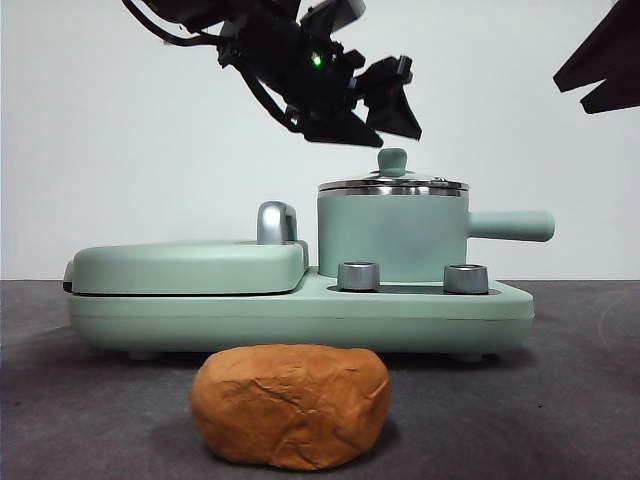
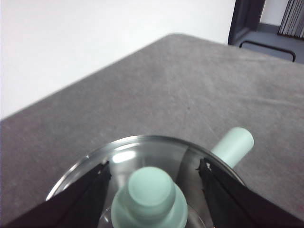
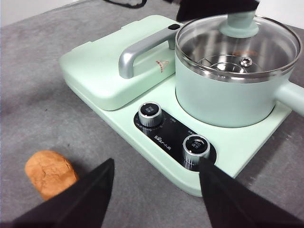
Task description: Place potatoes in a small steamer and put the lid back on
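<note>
The glass lid spreads wider than my open fingers, so my left gripper needs to grab the lid by its narrow mint-green knob next.
The orange-brown potato [image 1: 290, 404] lies on the dark table in front of the appliance; it also shows in the right wrist view [image 3: 50, 173]. The mint-green pot [image 1: 392, 235] stands on the base with its side handle [image 1: 510, 225] pointing right. The glass lid [image 1: 392, 184] sits on it, as the right wrist view [image 3: 237, 47] also shows. My left gripper [image 1: 385, 110] hovers just above the lid's knob [image 1: 392, 160]. In the left wrist view my left gripper [image 2: 153, 171] is open, its jaws on either side of the knob [image 2: 151, 194]. My right gripper [image 3: 156, 164] is open and empty, high at the right [image 1: 600, 70].
The flat mint-green griddle [image 1: 190, 266] with a steel handle [image 1: 275, 222] sits shut on the left of the base [image 1: 300, 310]. Two steel dials [image 1: 359, 276] [image 1: 466, 278] stand in front of the pot. A white wall is behind.
</note>
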Robot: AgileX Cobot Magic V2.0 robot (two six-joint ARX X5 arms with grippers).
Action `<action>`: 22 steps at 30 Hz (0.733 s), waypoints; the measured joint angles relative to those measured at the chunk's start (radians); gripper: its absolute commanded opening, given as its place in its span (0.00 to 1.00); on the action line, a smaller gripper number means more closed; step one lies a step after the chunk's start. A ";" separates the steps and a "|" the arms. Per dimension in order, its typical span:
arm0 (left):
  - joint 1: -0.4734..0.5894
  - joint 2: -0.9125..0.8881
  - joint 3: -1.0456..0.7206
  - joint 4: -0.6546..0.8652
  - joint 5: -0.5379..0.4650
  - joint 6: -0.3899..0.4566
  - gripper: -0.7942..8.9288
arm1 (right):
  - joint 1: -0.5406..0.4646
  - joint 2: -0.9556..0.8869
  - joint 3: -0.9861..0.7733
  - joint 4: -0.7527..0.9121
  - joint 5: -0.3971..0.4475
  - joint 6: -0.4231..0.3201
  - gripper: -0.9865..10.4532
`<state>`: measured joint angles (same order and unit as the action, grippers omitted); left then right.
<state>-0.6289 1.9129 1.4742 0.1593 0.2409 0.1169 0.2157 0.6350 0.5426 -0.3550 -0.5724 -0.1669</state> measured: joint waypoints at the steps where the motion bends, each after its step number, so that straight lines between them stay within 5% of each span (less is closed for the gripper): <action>1: 0.000 0.004 0.000 0.000 0.000 -0.002 0.40 | 0.000 0.000 0.000 0.000 0.000 0.000 0.34; 8: 0.000 0.018 0.000 -0.034 0.000 -0.003 0.39 | 0.000 0.000 0.000 0.000 0.000 0.000 0.34; 14: 0.002 0.018 0.000 -0.038 -0.005 -0.003 0.08 | 0.000 0.000 0.000 0.000 0.000 0.000 0.34; 22: 0.004 0.018 0.000 -0.034 -0.004 -0.001 0.09 | 0.000 0.000 0.000 0.000 0.000 0.000 0.34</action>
<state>-0.6250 1.9312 1.4742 0.1253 0.2371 0.1158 0.2157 0.6350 0.5426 -0.3550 -0.5724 -0.1669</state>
